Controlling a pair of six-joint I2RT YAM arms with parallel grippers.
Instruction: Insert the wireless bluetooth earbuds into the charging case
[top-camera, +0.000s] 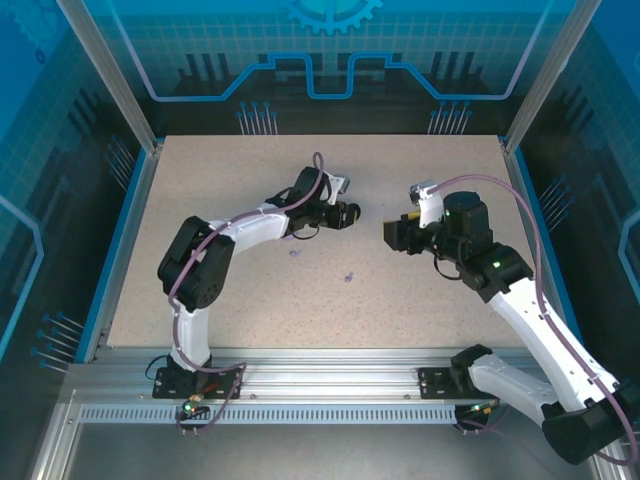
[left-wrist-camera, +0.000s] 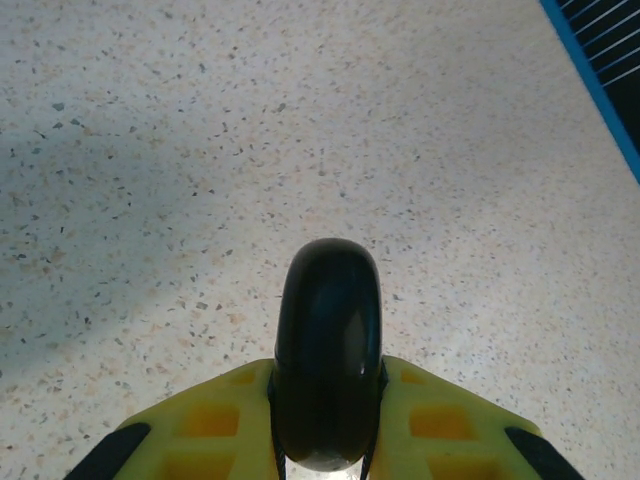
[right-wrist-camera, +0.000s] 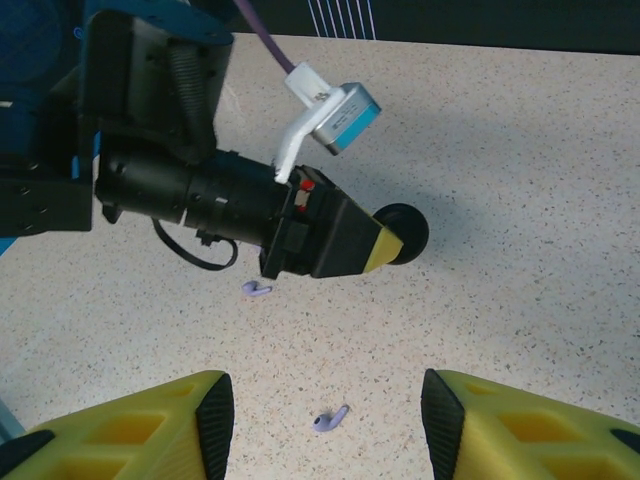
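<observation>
The black round charging case (left-wrist-camera: 328, 340) is above the table and would fall on edge if I opened now, so my left gripper should lower it about 7 cm and move it about 4 cm outward first, then let go.
My left gripper (top-camera: 350, 213) is shut on a black round charging case (left-wrist-camera: 328, 340), held on edge between the yellow fingers (left-wrist-camera: 445, 425) above the table. From the right wrist, the same case (right-wrist-camera: 407, 232) sticks out of the left gripper's tip. Two lavender earbuds lie on the table: one (right-wrist-camera: 330, 420) (top-camera: 348, 277) in line with the gap of my open right gripper (right-wrist-camera: 328, 430), the other (right-wrist-camera: 257, 289) (top-camera: 296, 252) under the left arm. My right gripper (top-camera: 393, 235) faces the left one, a short gap apart, with nothing between its fingers.
The speckled beige tabletop (top-camera: 240, 300) is bounded by a blue rim and metal posts (top-camera: 140, 150) at the sides. A purple cable (top-camera: 320, 175) loops over the left wrist. The left arm's dark wrist body (right-wrist-camera: 180, 190) lies ahead of the right gripper.
</observation>
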